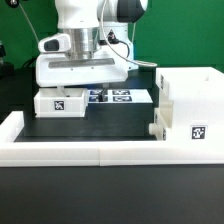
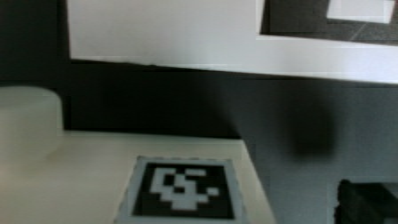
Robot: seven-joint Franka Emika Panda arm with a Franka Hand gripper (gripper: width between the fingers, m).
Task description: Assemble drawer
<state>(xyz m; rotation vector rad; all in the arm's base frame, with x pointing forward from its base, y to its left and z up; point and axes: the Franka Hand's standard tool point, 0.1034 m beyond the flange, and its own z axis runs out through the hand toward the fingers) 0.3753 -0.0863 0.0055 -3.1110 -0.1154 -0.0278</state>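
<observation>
My gripper should close on the tray now, since my finger reaches down beside the edge of the tagged tray point(image 2: 267, 192) in the wrist view.
A small white drawer tray point(image 1: 60, 102) with a square marker tag on its front stands on the black table at the exterior view's left. My gripper point(image 1: 72, 88) is down at its right edge, and all but one fingertip is hidden. In the wrist view the tray's tagged face point(image 2: 178, 188) fills the near part, and one dark finger point(image 2: 370, 203) shows beside its edge; the other finger is out of view. The tall white housing point(image 1: 192, 98) stands at the exterior view's right, with a small round knob at its lower left side.
The marker board point(image 1: 122, 97) lies flat behind the small tray and also shows in the wrist view point(image 2: 231, 35). A low white border wall point(image 1: 80, 151) runs along the table's front and left edge.
</observation>
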